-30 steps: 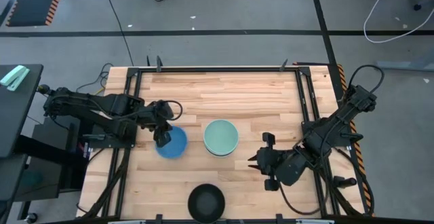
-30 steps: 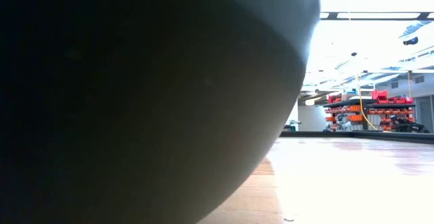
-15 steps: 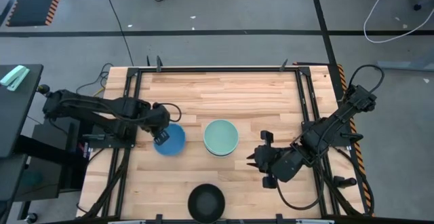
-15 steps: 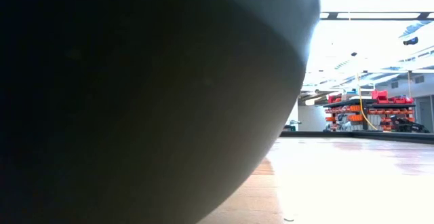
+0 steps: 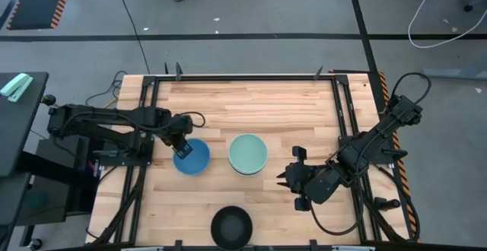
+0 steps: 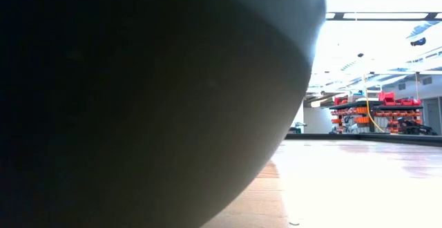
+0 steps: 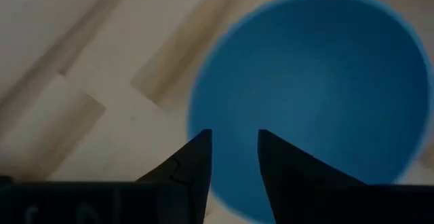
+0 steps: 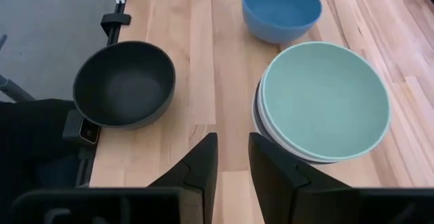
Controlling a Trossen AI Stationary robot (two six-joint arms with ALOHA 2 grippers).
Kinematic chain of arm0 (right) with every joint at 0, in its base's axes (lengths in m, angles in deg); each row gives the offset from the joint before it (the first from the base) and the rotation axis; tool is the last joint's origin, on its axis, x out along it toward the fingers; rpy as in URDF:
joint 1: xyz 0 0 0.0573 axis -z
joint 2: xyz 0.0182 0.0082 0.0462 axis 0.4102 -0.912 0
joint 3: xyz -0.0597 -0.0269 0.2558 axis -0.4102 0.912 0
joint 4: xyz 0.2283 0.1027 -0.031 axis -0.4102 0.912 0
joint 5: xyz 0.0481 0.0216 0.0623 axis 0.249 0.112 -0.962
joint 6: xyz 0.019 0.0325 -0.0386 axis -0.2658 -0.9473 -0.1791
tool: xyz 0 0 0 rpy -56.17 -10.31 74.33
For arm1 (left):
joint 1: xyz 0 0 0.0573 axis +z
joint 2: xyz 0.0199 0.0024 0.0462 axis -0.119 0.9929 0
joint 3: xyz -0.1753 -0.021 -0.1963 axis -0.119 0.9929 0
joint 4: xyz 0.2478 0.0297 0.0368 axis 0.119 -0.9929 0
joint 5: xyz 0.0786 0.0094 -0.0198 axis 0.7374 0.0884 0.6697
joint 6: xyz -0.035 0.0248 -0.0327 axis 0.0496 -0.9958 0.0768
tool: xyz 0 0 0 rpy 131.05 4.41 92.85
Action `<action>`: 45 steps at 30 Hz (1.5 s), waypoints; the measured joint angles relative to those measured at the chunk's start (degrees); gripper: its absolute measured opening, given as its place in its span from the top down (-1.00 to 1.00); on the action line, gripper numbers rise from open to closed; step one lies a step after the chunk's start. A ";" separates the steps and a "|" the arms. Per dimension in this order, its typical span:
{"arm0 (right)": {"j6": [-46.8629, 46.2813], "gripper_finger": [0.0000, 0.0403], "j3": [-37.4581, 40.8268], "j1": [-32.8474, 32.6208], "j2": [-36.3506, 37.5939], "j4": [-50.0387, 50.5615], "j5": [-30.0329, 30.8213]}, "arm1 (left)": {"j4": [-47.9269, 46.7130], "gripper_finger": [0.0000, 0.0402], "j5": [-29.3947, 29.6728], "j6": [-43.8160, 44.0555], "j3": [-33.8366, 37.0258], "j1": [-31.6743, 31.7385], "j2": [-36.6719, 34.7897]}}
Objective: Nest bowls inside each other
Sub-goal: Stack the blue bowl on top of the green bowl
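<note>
The blue bowl has to go into the mint green bowl [image 5: 248, 154], so my left gripper should grab the blue bowl by its rim [image 5: 176, 152] next.
A blue bowl [image 5: 193, 158] rests on its base on the table's left part. My left gripper [image 5: 181, 150] [image 7: 232, 142] points down over its left rim, open. One finger is over the inside of the bowl and the other over the rim. A mint green bowl [image 5: 248, 154] [image 8: 325, 98] sits nested on a white one [image 8: 268, 132] at mid-table. A black bowl [image 5: 231, 227] [image 8: 125, 81] stands at the near edge. My right gripper [image 5: 293, 179] [image 8: 232, 153] hovers open, to the right of the stack, above bare wood. My left gripper comes at the blue bowl from above, its open fingers over the left part of the bowl [image 7: 195, 125]. I cannot tell whether either finger touches the rim. The bowl sits upright on the table.
A dark rounded shape [image 6: 138, 103] close to the lens blocks most of the low view. Black frame rails [image 5: 144, 129] run along the table's left and right sides. Bare wood [image 5: 251, 106] lies beyond the bowls toward the far edge.
My left gripper has come down over the blue bowl's left rim and turned a little. The bowl has stayed where it was.
</note>
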 joint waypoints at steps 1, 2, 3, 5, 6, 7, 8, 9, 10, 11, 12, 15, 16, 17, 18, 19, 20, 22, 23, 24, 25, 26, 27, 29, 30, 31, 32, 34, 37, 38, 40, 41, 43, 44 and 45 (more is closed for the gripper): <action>-0.01 0.54 0.00 0.00 0.00 0.00 0.00 | 0.37 0.35 -0.60 0.00 0.53 0.14 0.00; -0.03 0.54 0.00 0.00 0.00 0.00 0.00 | 0.49 0.35 -0.89 -0.02 0.98 0.36 0.00; -0.04 0.54 0.00 0.00 0.00 0.00 0.00 | 0.41 0.35 -0.92 -0.04 1.33 0.52 0.00; -0.02 0.54 0.00 0.00 0.00 0.00 0.00 | 0.34 0.36 -0.91 -0.04 1.80 1.09 0.00; -0.02 0.54 0.00 0.00 0.00 -0.01 0.00 | 0.43 0.37 -0.84 -0.08 2.01 1.42 0.00; -0.02 0.54 0.00 0.00 0.00 -0.01 0.00 | 0.37 0.37 -0.73 -0.29 2.21 1.80 0.00; -0.02 0.54 0.00 0.00 0.00 -0.01 0.00 | 0.26 0.38 -0.57 -0.52 2.27 2.16 0.00; -0.02 0.54 0.00 0.00 0.00 -0.02 0.00 | 0.59 0.38 -0.54 -0.66 2.36 2.47 0.00; -0.02 0.54 0.00 0.00 0.00 -0.02 0.00 | 0.79 0.38 -0.53 -0.66 2.36 2.74 0.00; -0.02 0.54 0.00 0.00 0.00 -0.02 0.00 | 0.97 0.38 -0.54 -0.68 2.36 2.99 0.00; -0.02 0.54 0.00 0.00 0.00 -0.02 0.00 | 1.25 0.38 -0.52 -0.68 2.36 3.17 0.00; -0.02 0.54 0.00 0.00 0.00 -0.02 0.00 | 1.63 0.36 -0.52 -0.68 2.36 3.28 0.00; -0.02 0.54 0.00 0.00 0.00 -0.03 0.00 | 1.59 0.36 -0.52 -0.67 2.36 3.28 0.00; -0.02 0.54 0.00 0.00 0.00 -0.02 0.00 | 1.65 0.35 -0.52 -0.67 2.36 3.28 0.00; -0.02 0.54 0.06 0.00 0.00 -0.11 0.01 | 1.79 0.34 -0.52 -0.66 2.36 3.26 0.25; -0.02 0.54 0.37 0.00 0.00 -0.56 0.02 | 2.03 0.34 -0.52 -0.66 2.36 3.26 0.64; -0.02 0.54 0.71 0.00 0.00 -0.61 0.02 | 2.17 0.33 -0.50 -0.66 2.38 3.28 0.98; -0.08 0.54 1.62 0.02 -0.02 -0.45 0.02 | 2.36 0.33 -0.46 -1.12 2.38 3.26 1.87; -0.17 0.54 2.24 0.02 -0.02 -0.81 0.02 | 2.72 0.33 -0.46 -1.41 2.38 3.26 2.57; -0.19 0.54 2.85 0.02 -0.02 -1.01 0.02 | 2.67 0.34 -0.49 -1.51 2.38 3.26 3.29; -0.18 0.54 3.51 0.02 -0.02 -1.29 0.01 | 2.60 0.34 -0.77 -1.51 2.38 3.26 3.92; -0.20 0.54 4.03 0.02 -0.02 -1.66 0.00 | 2.60 0.35 -1.34 -1.72 2.38 3.26 4.43; -0.20 0.54 4.44 0.02 -0.07 -1.70 0.00 | 2.47 0.35 -1.75 -2.21 2.38 3.26 4.95; -0.31 0.54 4.96 0.02 -0.07 -1.93 0.00 | 2.49 0.36 -1.92 -2.95 2.38 3.26 5.54; -0.61 0.54 5.13 0.02 -0.04 -1.94 0.00 | 2.54 0.36 -1.94 -2.96 2.36 3.26 5.91; -0.81 0.54 5.29 0.02 -0.07 -1.88 0.00 | 2.76 0.36 -1.94 -2.97 2.36 3.26 6.25; -0.88 0.54 5.35 0.02 -0.07 -1.94 0.00 | 2.73 0.35 -1.94 -2.99 2.39 3.28 6.56; -1.03 0.54 5.35 0.02 -0.05 -2.02 0.01 | 3.37 0.35 -1.94 -3.02 2.38 3.28 7.37; -1.03 0.54 5.35 0.02 -0.04 -2.13 0.00 | 4.27 0.34 -2.02 -3.49 2.40 3.27 8.76; -1.02 0.54 5.35 0.02 -0.04 -2.21 0.00 | 4.83 0.35 -2.03 -3.55 2.40 3.27 9.24; -0.79 0.54 5.35 0.02 -0.04 -2.41 0.02 | 5.36 0.36 -2.05 -4.37 2.40 3.28 10.18; -0.66 0.54 5.35 0.02 -0.04 -2.50 0.02 | 5.68 0.38 -2.12 -4.81 2.38 3.26 10.65; -0.61 0.54 5.35 0.02 -0.04 -2.48 0.02 | 5.99 0.40 -2.55 -5.13 2.40 3.26 11.61; -0.61 0.54 5.35 0.02 -0.04 -2.50 0.02 | 5.91 0.42 -2.75 -5.15 2.40 3.26 11.89; -0.59 0.54 5.35 0.02 -0.04 -2.50 0.02 | 5.86 0.44 -3.07 -5.48 2.40 3.26 12.12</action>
